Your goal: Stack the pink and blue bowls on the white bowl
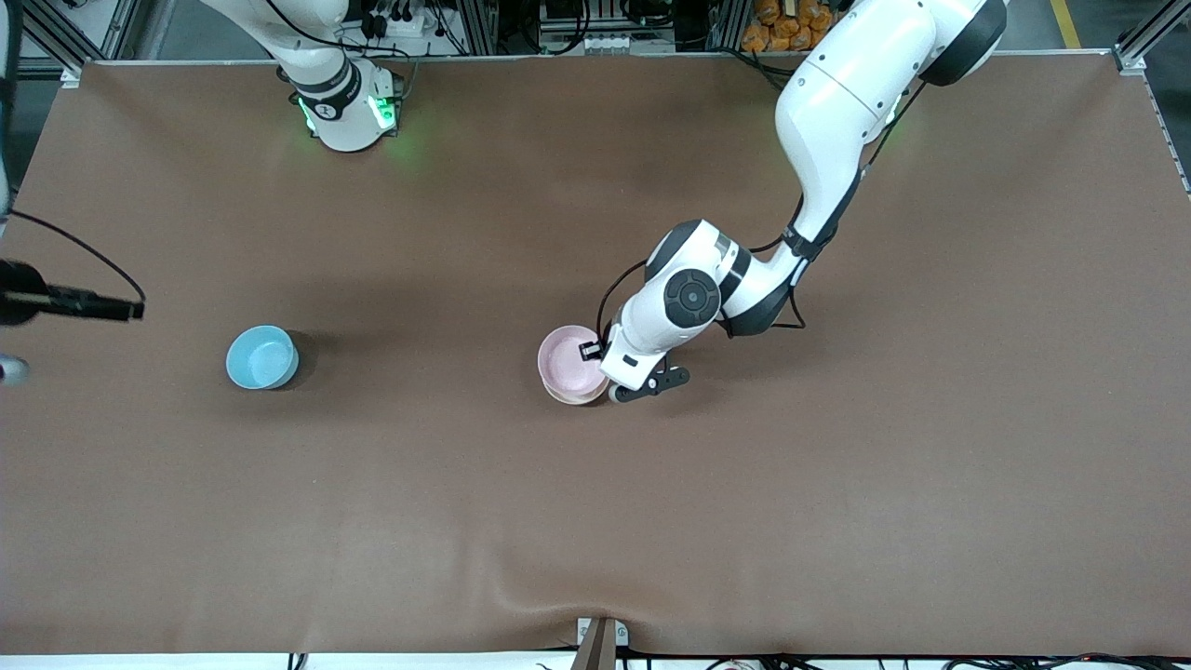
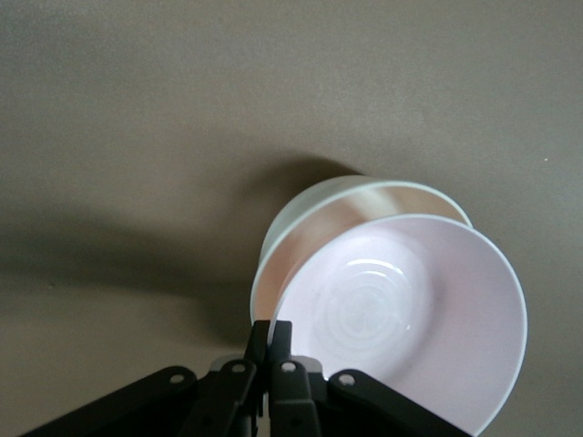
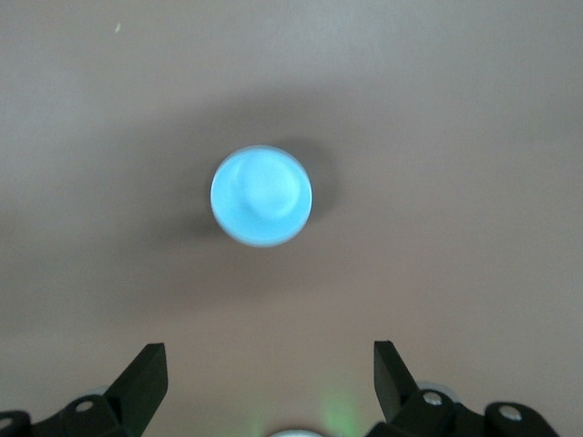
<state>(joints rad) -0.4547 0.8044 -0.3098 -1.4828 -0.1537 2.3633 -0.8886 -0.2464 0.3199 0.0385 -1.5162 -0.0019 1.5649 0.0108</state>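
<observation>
I need to stack the light blue bowl on the pale pink bowl (image 1: 568, 361), so I should grip the light blue bowl by its rim (image 1: 262, 328) with my right gripper next.
My left gripper (image 1: 611, 391) is shut on the rim of the pale pink bowl (image 1: 568, 361) near the table's middle. In the left wrist view its fingers (image 2: 271, 328) pinch the pink bowl's (image 2: 410, 309) rim. The pink bowl sits tilted over the white bowl (image 2: 314, 238), which shows only as a thin edge (image 1: 569, 400) under it. I cannot tell whether the two touch. The light blue bowl (image 1: 261, 356) stands alone toward the right arm's end. My right gripper (image 3: 271, 360) is open and empty, waiting high over the blue bowl (image 3: 261, 195).
The brown table mat (image 1: 595, 521) has a raised wrinkle at its edge nearest the front camera. My right gripper, with its cable (image 1: 70, 302), reaches in at the right arm's end of the table.
</observation>
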